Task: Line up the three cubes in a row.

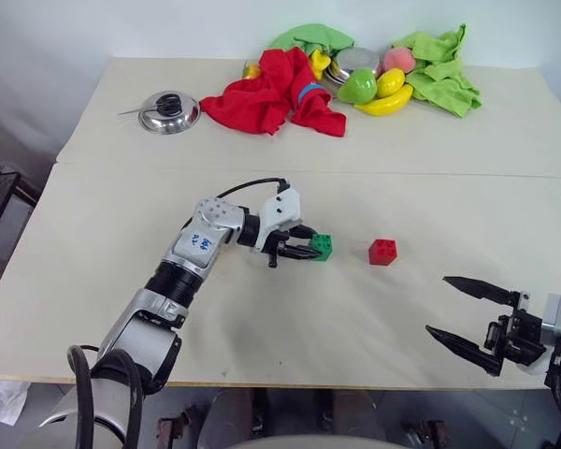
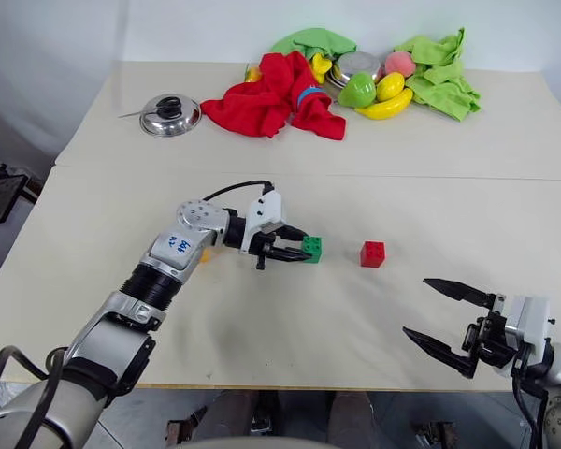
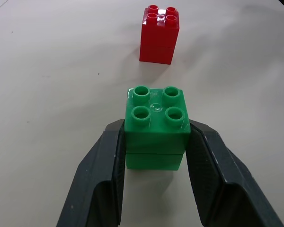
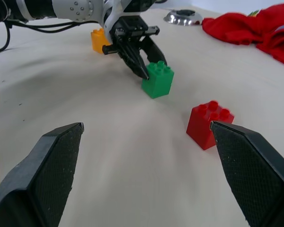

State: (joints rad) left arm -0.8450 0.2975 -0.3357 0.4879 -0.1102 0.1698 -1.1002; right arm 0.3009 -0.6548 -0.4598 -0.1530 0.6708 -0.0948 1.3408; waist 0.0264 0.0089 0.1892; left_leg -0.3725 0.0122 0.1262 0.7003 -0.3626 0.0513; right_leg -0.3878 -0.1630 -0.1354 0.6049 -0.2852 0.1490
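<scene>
I should let go of the cube with my left gripper now. The green cube's (image 1: 322, 246) lower edge is resting on the tabletop, so the cube would stay standing.
My left gripper (image 1: 308, 245) is shut on the green cube (image 1: 322, 246), one black finger (image 3: 102, 175) pressed on each side of it. The green cube is low over the table or on it; I cannot tell which. The red cube (image 1: 382, 252) stands on the table a short way to its right, with a gap between them. Behind my left wrist stands the orange-yellow cube (image 4: 99, 39), partly hidden by the arm. My right gripper (image 1: 438, 305) hovers open near the table's front right edge, pointing toward the cubes with nothing between its fingers (image 4: 54, 161).
At the back of the table lie a metal pot lid (image 1: 169, 111), a red cloth (image 1: 276, 94), green cloths (image 1: 441, 70), a metal bowl (image 1: 355, 62) and plastic fruit, among them a banana (image 1: 385, 101). A seam (image 1: 449, 172) crosses the table (image 1: 93, 271).
</scene>
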